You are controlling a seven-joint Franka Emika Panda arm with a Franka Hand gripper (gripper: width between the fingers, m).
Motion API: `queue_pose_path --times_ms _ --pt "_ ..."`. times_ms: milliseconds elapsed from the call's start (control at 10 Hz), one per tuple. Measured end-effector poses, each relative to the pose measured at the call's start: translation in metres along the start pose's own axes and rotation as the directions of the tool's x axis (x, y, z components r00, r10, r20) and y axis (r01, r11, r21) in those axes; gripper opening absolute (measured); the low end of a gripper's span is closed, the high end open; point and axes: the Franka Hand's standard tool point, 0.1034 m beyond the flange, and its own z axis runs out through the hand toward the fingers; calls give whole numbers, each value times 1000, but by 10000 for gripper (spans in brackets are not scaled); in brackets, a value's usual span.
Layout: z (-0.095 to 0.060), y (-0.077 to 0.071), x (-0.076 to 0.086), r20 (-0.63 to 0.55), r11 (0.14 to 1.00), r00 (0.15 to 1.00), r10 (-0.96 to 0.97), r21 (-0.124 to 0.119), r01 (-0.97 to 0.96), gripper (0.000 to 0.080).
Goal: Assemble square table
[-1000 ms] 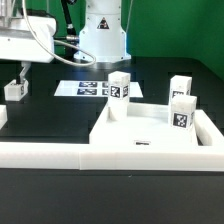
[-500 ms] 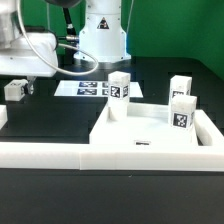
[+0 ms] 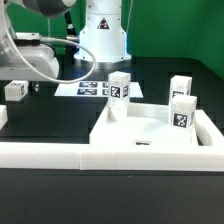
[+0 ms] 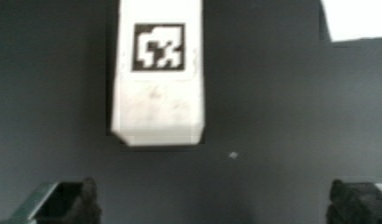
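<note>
My fingers are still short of the loose block's near end [image 4: 158,133], so closing now would miss. My gripper first moves toward the block's near end, then closes on the block.
The square slab [image 3: 150,125] lies inside the corner of the white rail fence. Three tagged leg blocks stand on it: one at the back left [image 3: 119,87] and two to the exterior view's right [image 3: 181,88] [image 3: 182,110]. A fourth leg block [image 3: 15,90] lies loose on the black table at the exterior view's left. It shows in the upper left part of the wrist view [image 4: 161,75], tag up. My gripper [image 4: 209,205] is open and empty just above this block, with its dark fingertips [image 4: 67,203] set wide apart. In the exterior view the arm [image 3: 30,55] hangs over the block, and a dark fingertip shows just to the right of the block.
The white rail fence [image 3: 60,152] runs along the front and around the slab. The marker board [image 3: 88,88] lies flat behind it, in front of the robot base [image 3: 103,35]. A small white piece [image 3: 2,115] sits at the far left edge.
The arm has swung down and toward the exterior view's right over the loose leg block. The block and the parts on the slab have not moved.
</note>
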Motion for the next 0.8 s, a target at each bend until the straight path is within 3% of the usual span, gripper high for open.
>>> queue_pose_path --times_ms 300,500,600,700,800 --pt "4 1 -2 177 1000 984 8 5 -9 649" --pt "6 4 -1 185 1000 983 11 0 -11 649" --pt "8 20 -9 221 999 975 15 -44 -5 649" --pt "9 29 -17 252 998 967 25 -66 -9 649" --pt "16 29 -26 294 998 955 40 -51 -26 649"
